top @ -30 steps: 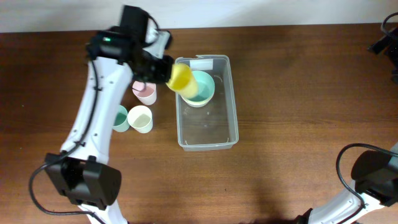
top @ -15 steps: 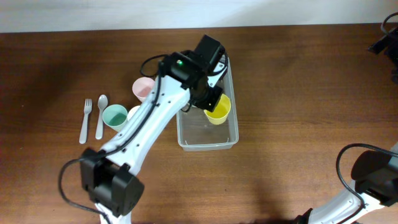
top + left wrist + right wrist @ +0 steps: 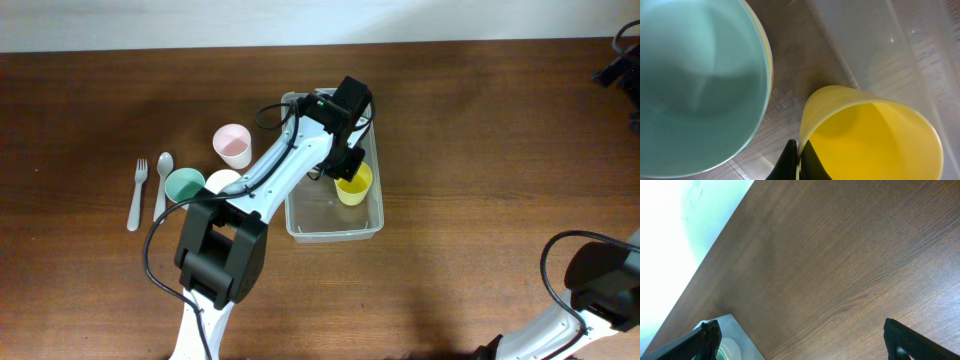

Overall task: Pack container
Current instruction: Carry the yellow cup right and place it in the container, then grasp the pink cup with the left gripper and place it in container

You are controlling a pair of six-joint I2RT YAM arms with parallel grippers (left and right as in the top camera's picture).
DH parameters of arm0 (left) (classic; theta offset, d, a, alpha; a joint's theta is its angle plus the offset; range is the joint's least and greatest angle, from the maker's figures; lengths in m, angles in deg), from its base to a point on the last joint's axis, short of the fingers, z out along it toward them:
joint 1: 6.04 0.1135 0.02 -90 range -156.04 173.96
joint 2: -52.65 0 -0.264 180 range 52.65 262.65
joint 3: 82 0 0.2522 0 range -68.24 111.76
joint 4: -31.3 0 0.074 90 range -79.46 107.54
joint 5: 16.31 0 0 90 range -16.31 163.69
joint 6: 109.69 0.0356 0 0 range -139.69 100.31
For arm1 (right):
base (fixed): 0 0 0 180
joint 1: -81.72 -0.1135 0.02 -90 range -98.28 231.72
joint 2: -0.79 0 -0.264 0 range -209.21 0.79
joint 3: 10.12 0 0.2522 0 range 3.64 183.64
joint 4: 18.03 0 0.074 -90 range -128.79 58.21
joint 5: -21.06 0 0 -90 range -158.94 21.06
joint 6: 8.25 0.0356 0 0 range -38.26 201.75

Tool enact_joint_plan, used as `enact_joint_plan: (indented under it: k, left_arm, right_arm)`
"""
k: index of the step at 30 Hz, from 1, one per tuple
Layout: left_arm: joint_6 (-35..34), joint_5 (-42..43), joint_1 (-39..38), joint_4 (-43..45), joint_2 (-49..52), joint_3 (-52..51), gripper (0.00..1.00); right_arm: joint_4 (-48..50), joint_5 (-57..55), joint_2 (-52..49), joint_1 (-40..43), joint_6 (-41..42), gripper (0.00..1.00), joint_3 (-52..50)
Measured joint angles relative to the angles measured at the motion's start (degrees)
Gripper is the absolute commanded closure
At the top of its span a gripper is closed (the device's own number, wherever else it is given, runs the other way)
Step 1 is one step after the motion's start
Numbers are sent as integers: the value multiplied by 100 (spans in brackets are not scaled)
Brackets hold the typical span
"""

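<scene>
The yellow cup sits low between the container's side and the teal bowl and would remain in the container, so it is time for my left gripper to release it now.
The clear container (image 3: 335, 235) stands at mid-table, its white label at the far end. My left gripper (image 3: 346, 168) reaches into it and is shut on the rim of a yellow cup (image 3: 354, 185), which sits low at the container's right side. In the left wrist view the fingertips (image 3: 799, 151) pinch the yellow cup's (image 3: 880, 142) wall, next to a teal bowl (image 3: 695, 85) inside the container (image 3: 880, 40). My right gripper (image 3: 800, 335) is open and empty over bare table far right; a container corner (image 3: 735, 330) shows there.
Left of the container stand a pink cup (image 3: 232, 146), a green cup (image 3: 185, 186) and a white cup (image 3: 222, 182) partly under my arm. A fork (image 3: 137, 193) and a spoon (image 3: 162, 185) lie further left.
My left gripper carried the yellow cup from over the container's far left end, across the bowl, down into the container's right side. The right arm has not moved.
</scene>
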Motion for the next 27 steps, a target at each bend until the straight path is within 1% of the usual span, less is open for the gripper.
enact_joint_plan:
  k: [2, 3, 4, 5, 6, 7, 8, 12, 16, 20, 23, 25, 26, 27]
  left_arm:
    - [0, 4, 0, 0, 0, 2, 96]
    - [0, 9, 0, -33, 0, 13, 83]
    - [0, 20, 0, -109, 0, 52, 74]
    - [0, 24, 0, -249, 0, 122, 54]
    - [37, 26, 0, -363, 2, 175, 32]
    - [50, 26, 0, -542, 2, 289, 7]
    - [42, 28, 7, -688, 0, 424, 0]
    - [44, 39, 98, -1213, -177, 1318, 0]
    - [44, 13, 455, -1753, -767, 2017, 0]
    - [46, -157, 1279, -2076, -1373, 2236, 0]
    - [55, -186, 2343, -2076, -1453, 2184, 0]
    - [151, -7, 2736, -1978, -1381, 2041, 5]
    - [240, 177, 3032, -1878, -1268, 1869, 11]
    - [267, 225, 3108, -1853, -1204, 1812, 11]
  right_arm:
    - [0, 0, 0, 0, 7, 1, 0]
    - [0, 0, 0, 0, 4, 1, 0]
    - [0, 0, 0, 0, 4, 1, 0]
    - [-2, 0, 0, 0, 7, 1, 0]
    - [2, 0, 0, 0, 4, 1, 0]
    - [0, 0, 0, 0, 4, 1, 0]
    - [0, 0, 0, 0, 4, 1, 0]
    - [-2, 0, 0, 0, 2, 1, 0]
    - [0, 0, 0, 0, 4, 1, 0]
    - [0, 0, 0, 0, 4, 1, 0]
    - [2, 0, 0, 0, 4, 1, 0]
    - [-2, 0, 0, 0, 4, 1, 0]
    - [0, 0, 0, 0, 7, 1, 0]
    - [0, 0, 0, 0, 2, 1, 0]
